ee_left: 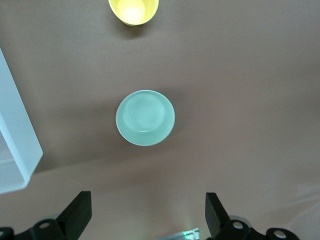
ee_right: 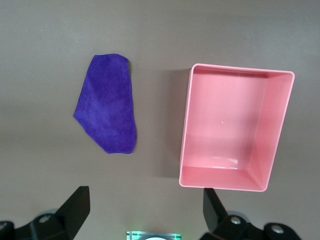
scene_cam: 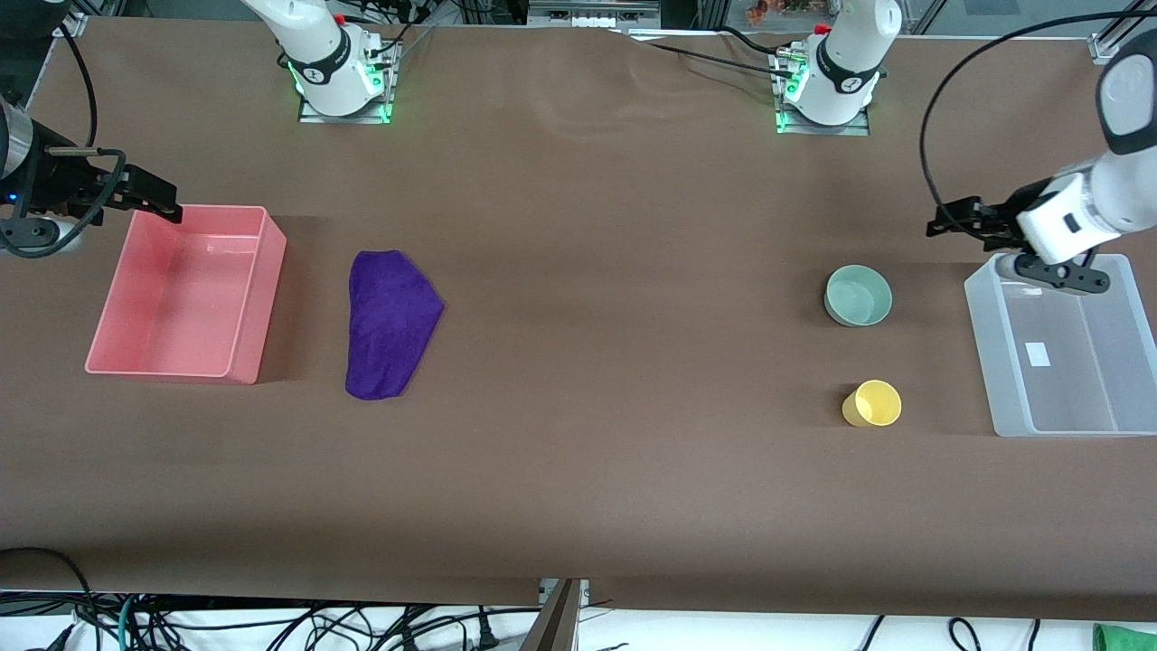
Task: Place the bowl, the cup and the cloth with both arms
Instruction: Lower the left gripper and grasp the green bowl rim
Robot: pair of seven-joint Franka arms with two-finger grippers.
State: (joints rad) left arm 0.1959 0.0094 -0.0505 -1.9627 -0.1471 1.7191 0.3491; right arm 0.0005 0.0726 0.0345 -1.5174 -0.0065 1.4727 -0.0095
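Observation:
The mint-green bowl needs to go in the clear plastic bin (scene_cam: 1068,363), so the robot's left gripper will next grab the bowl by its rim (scene_cam: 858,267).
The mint-green bowl (scene_cam: 858,295) stands upright on the brown table toward the left arm's end and shows in the left wrist view (ee_left: 145,117). The yellow cup (scene_cam: 873,403) stands nearer the front camera than the bowl; its rim shows in the left wrist view (ee_left: 133,10). The purple cloth (scene_cam: 390,310) lies flat beside the pink bin and shows in the right wrist view (ee_right: 108,110). My left gripper (scene_cam: 956,223) is open and empty, up in the air by the clear bin's corner (ee_left: 148,215). My right gripper (scene_cam: 155,199) is open and empty, over the pink bin's corner (ee_right: 146,212).
An empty pink bin (scene_cam: 181,298) sits at the right arm's end of the table, also in the right wrist view (ee_right: 230,130). An empty clear plastic bin (scene_cam: 1076,353) sits at the left arm's end, its edge in the left wrist view (ee_left: 12,145).

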